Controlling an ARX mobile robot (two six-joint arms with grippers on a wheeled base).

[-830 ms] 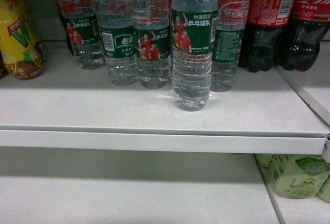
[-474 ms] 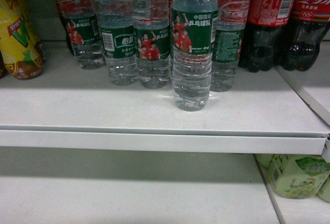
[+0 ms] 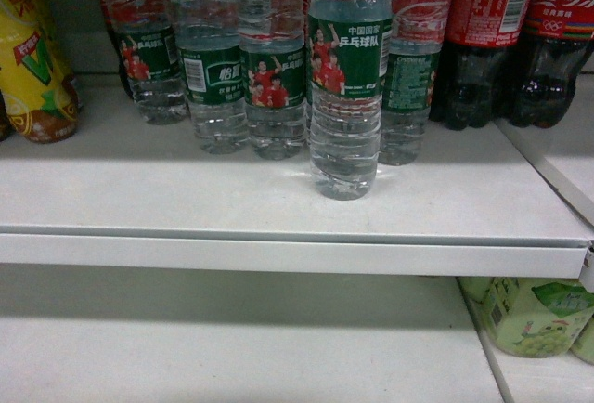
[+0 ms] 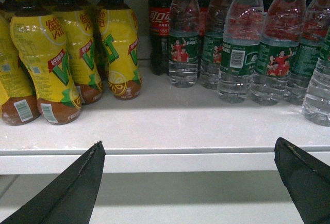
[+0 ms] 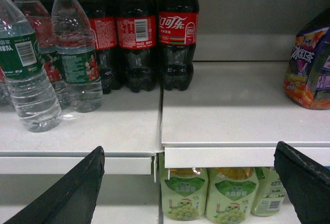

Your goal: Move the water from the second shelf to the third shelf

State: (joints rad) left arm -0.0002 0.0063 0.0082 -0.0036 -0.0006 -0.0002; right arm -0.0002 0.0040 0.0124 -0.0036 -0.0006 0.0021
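Observation:
The foremost water bottle has to go to the third shelf, so I should grab it next by its green-labelled body [image 3: 345, 59] with my right gripper.
Several water bottles with green labels stand on the upper white shelf [image 3: 278, 208]. The foremost water bottle [image 3: 347, 87] stands alone nearest the shelf's front edge, and shows as water bottle [image 5: 23, 74] in the right wrist view and as water bottle [image 4: 318, 87] at the right edge of the left wrist view. My left gripper [image 4: 188, 149] is open, its dark fingers in front of the shelf edge with nothing between them. My right gripper [image 5: 188, 154] is open too, below and right of the water. Neither gripper shows in the head view.
Yellow drink bottles [image 4: 51, 59] crowd the shelf's left. Dark cola bottles [image 5: 149, 43] stand right of the water. A purple iced-tea drink [image 5: 309, 64] sits on the neighbouring shelf. Pale green grape-drink bottles [image 5: 206, 195] fill the lower shelf at right; the lower shelf [image 3: 232, 357] lies beneath.

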